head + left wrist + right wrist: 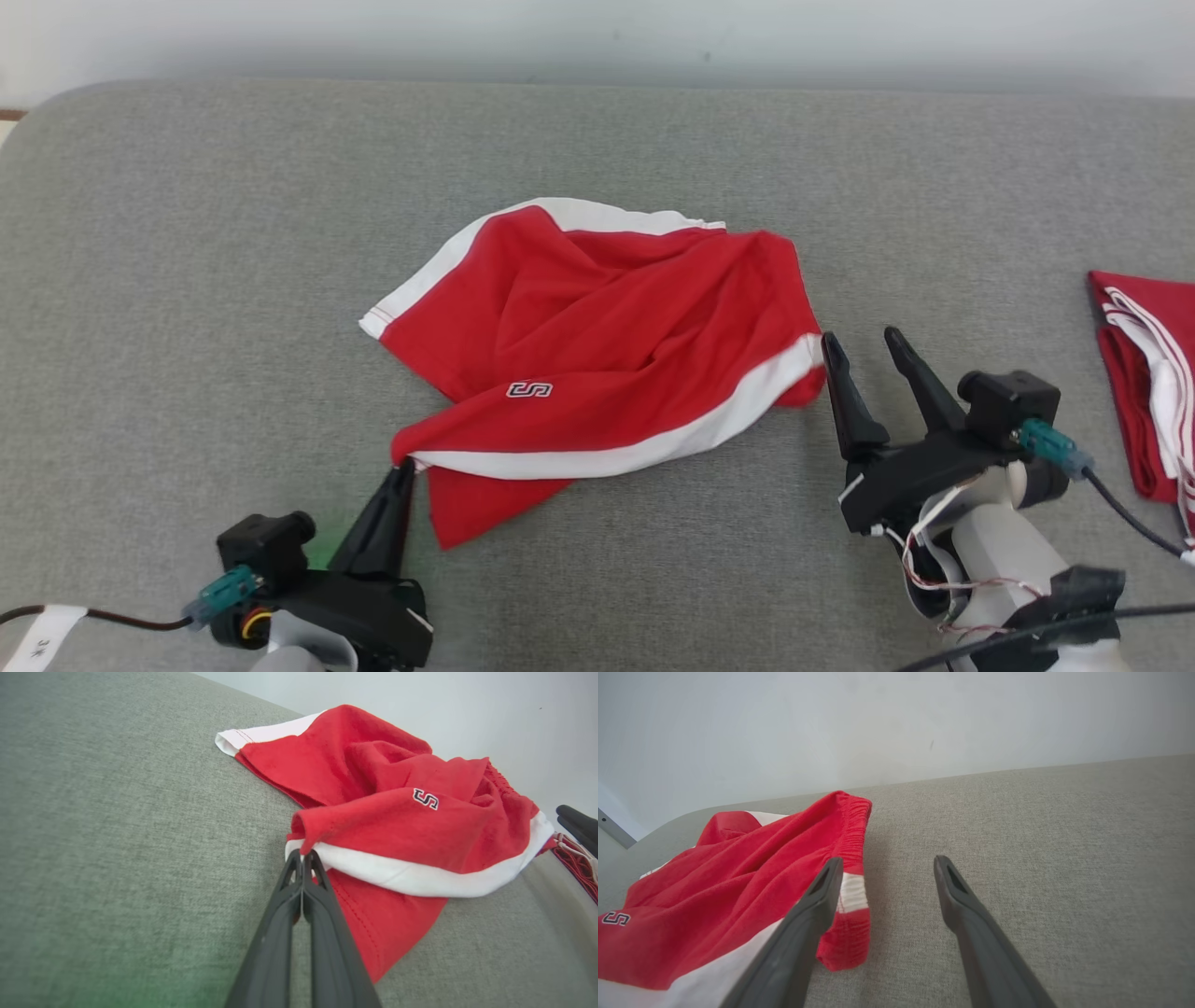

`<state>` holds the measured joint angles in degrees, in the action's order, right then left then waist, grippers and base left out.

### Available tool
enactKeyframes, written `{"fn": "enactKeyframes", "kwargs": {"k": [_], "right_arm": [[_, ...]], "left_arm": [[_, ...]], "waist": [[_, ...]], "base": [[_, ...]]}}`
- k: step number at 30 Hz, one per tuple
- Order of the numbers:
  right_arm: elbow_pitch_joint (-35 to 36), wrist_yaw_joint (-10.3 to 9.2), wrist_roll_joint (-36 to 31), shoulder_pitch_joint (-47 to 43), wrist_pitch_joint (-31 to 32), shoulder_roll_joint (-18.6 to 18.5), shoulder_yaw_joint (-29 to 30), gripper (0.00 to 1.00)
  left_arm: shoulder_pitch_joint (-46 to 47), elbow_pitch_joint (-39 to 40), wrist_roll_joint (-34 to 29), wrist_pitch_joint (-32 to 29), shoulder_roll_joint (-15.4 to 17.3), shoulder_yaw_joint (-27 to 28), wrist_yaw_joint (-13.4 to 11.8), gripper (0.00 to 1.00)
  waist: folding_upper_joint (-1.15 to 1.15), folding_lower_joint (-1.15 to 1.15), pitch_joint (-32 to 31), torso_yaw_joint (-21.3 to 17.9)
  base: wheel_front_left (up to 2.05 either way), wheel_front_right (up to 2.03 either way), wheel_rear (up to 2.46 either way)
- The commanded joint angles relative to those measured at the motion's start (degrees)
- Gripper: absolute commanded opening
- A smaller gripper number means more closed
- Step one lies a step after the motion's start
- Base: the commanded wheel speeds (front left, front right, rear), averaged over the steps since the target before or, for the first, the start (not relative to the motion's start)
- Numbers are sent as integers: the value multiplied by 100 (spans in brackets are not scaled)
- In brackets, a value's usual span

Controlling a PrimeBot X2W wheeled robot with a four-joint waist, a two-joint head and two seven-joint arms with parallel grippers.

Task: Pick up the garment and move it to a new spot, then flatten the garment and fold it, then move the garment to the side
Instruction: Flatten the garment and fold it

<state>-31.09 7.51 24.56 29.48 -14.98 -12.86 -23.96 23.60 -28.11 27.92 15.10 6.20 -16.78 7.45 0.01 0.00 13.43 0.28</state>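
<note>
My right gripper grabs the garment by its white-striped waistband (811,351) next, since the elastic edge (802,282) stands up while the red cloth lies slack.
A crumpled red garment (597,336) with white side stripes and a small "S" logo lies mid-way across the grey cushioned surface (187,280). At its near left corner, my left gripper (403,465) is shut, and the left wrist view shows the pinched tips (302,853) holding a fold of the red garment (402,826) at the white stripe. My right gripper (861,338) stands open at the garment's right end. In the right wrist view, the right gripper (887,860) has its left finger beside the elastic waistband of the garment (738,882), with bare cushion between the fingers.
A second red and white cloth (1144,392) lies folded at the right edge of the surface, close to my right arm. A pale wall (597,37) runs behind the far edge. Bare grey cushion extends left and in front of the garment.
</note>
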Motion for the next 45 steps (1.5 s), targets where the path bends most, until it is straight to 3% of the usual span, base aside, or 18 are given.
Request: {"fn": "enactKeyframes", "kwargs": {"k": [1,12,23,30,33,35,36,37,38,39,40,41,45], "right_arm": [[-52,-5,161,117,-24,-38,-97,100],[-182,-5,1377,242,-24,-379,-1318,100],[243,-5,2139,-71,-24,-927,-1941,100],[115,-5,2508,97,-24,-985,-2269,100],[14,-5,2626,237,-24,-986,-2490,96],[-46,-5,2677,342,-24,-1007,-2610,84],[-46,-5,2677,342,-24,-1007,-2610,84],[-71,-5,2680,387,-24,-1016,-2687,75],[-79,-5,2673,427,-24,-1030,-2746,46],[-88,-5,2704,451,-24,-1030,-2795,36],[-95,-5,2725,472,-24,-1030,-2836,14],[-88,-5,2730,498,-24,-1040,-2875,0],[23,-5,2775,509,-24,-1101,-2878,0]], "left_arm": [[-82,-22,-128,6,14,134,1,0],[-160,18,-416,6,-148,404,1,0],[-296,69,-504,6,-199,512,2,0],[-335,81,-531,6,-224,512,2,0],[-310,90,-528,6,-233,511,2,0],[-299,90,-527,6,-232,506,2,0],[-299,90,-527,6,-232,506,2,0],[-292,88,-530,6,-232,510,2,0],[-286,86,-533,6,-233,513,2,0],[-283,81,-536,6,-236,518,2,0],[-284,77,-542,6,-237,525,2,0],[-289,71,-545,6,-238,532,2,0],[-344,63,-553,6,-222,591,2,0]], "waist": [[-1,0,4,58],[-1,0,-19,244],[-1,0,-153,107],[-1,0,-152,118],[-1,0,-124,153],[-1,0,-112,176],[-1,0,-112,176],[-1,0,-109,186],[-1,0,-108,196],[-1,0,-111,202],[-1,0,-117,205],[-1,0,-127,204],[-1,0,-201,164]], "base": [[0,0,0],[0,0,0],[0,0,0],[0,0,0],[0,0,0],[0,0,0],[0,0,0],[0,0,0],[0,0,0],[0,0,0],[0,0,0],[0,0,0],[0,0,0]]}}
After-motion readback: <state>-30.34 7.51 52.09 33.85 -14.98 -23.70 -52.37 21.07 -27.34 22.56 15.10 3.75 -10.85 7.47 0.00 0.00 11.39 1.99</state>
